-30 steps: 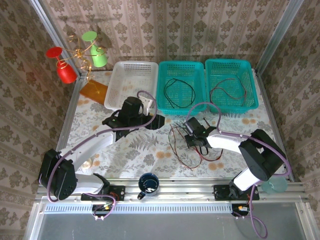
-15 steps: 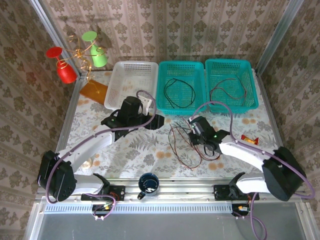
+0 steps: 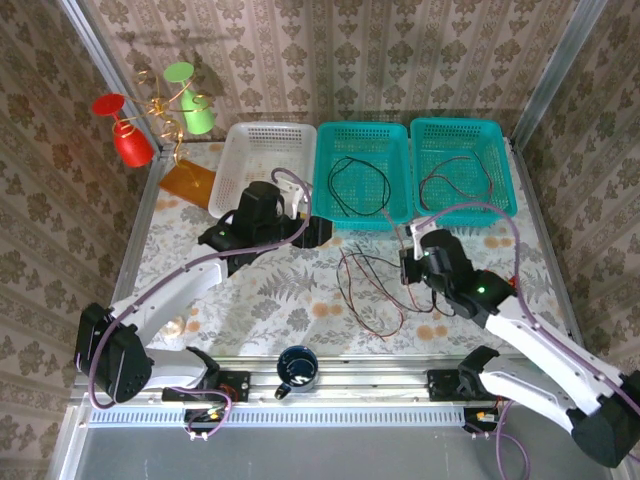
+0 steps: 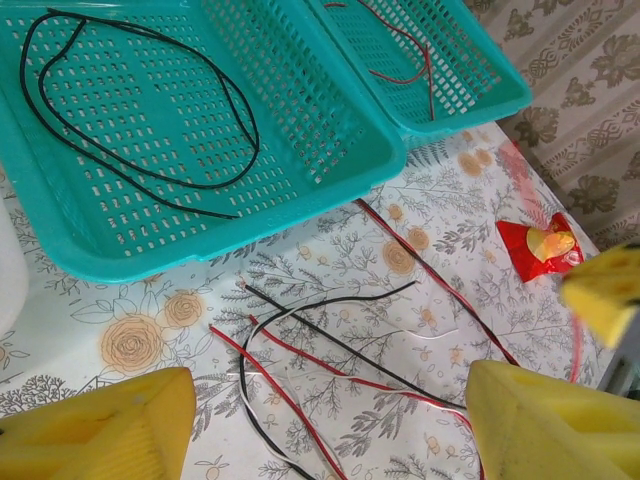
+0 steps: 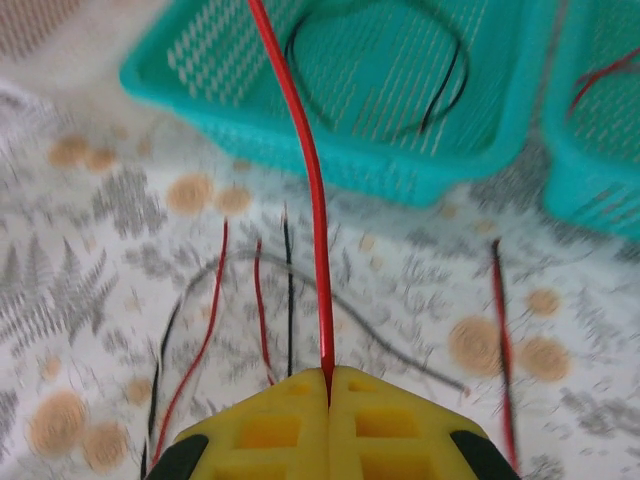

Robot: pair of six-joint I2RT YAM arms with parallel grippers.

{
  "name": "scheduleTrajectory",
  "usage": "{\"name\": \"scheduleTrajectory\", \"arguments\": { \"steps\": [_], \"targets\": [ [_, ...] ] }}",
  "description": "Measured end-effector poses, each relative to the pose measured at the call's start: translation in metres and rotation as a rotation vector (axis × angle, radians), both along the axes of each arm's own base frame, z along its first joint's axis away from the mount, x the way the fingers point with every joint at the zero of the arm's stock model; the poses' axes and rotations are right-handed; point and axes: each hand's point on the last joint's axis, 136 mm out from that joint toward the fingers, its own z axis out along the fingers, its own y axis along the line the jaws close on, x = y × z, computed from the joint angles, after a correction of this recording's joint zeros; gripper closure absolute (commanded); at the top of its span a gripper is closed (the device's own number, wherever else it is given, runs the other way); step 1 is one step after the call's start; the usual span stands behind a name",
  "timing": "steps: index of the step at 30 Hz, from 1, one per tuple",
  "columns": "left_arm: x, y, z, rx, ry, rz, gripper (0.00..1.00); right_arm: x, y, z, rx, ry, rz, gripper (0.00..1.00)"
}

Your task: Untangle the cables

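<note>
I should next grab the straight black cable near its loose end (image 3: 363,255) (image 4: 272,300) with my left gripper. Then that black cable can be untangled from the red cable.
Several thin black and red cables (image 3: 368,290) lie tangled on the floral table, in front of the teal baskets. In the left wrist view the same cables (image 4: 330,350) cross each other between my yellow fingers (image 4: 100,425). My left gripper (image 3: 312,233) hovers open over their left side, with nothing between its jaws (image 4: 320,430). My right gripper (image 3: 410,264) is shut on a red cable (image 5: 305,170), which rises straight from its closed fingertips (image 5: 328,385). One black cable (image 3: 358,180) lies in the middle teal basket and a dark red cable (image 3: 458,185) in the right one.
A white basket (image 3: 262,165) stands left of the two teal baskets (image 3: 400,215). A gold spiral stand with red and green cups (image 3: 150,115) is at the back left. A dark mug (image 3: 296,368) sits at the near edge. A red wrapper (image 4: 540,245) lies right of the tangle.
The right arm has swung out to the right and its gripper, shut on the red cable, has risen well above the tangle. The left gripper has edged slightly toward the baskets.
</note>
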Motion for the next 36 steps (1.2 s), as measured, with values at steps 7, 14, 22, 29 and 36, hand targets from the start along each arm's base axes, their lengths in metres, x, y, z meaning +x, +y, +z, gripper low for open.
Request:
{"name": "scheduleTrajectory", "arguments": {
  "steps": [7, 14, 22, 29, 36],
  "targets": [
    [-0.01, -0.015, -0.008, 0.006, 0.017, -0.05, 0.26, 0.0, -0.018, 0.088, 0.046, -0.19, -0.03, 1.0],
    [-0.023, -0.033, -0.002, -0.001, -0.052, -0.153, 0.23, 0.004, -0.023, 0.129, 0.041, -0.267, -0.031, 1.0],
    [-0.035, -0.047, 0.024, -0.033, -0.204, -0.308, 0.21, 0.011, -0.022, 0.168, 0.037, -0.335, -0.02, 1.0],
    [-0.064, -0.075, 0.04, -0.062, -0.421, -0.581, 0.19, 0.014, -0.023, 0.191, 0.046, -0.374, -0.012, 1.0],
    [-0.075, -0.105, -0.006, -0.046, -0.453, -0.783, 0.18, 0.019, -0.02, 0.205, 0.057, -0.389, 0.005, 1.0]
  ]
}}
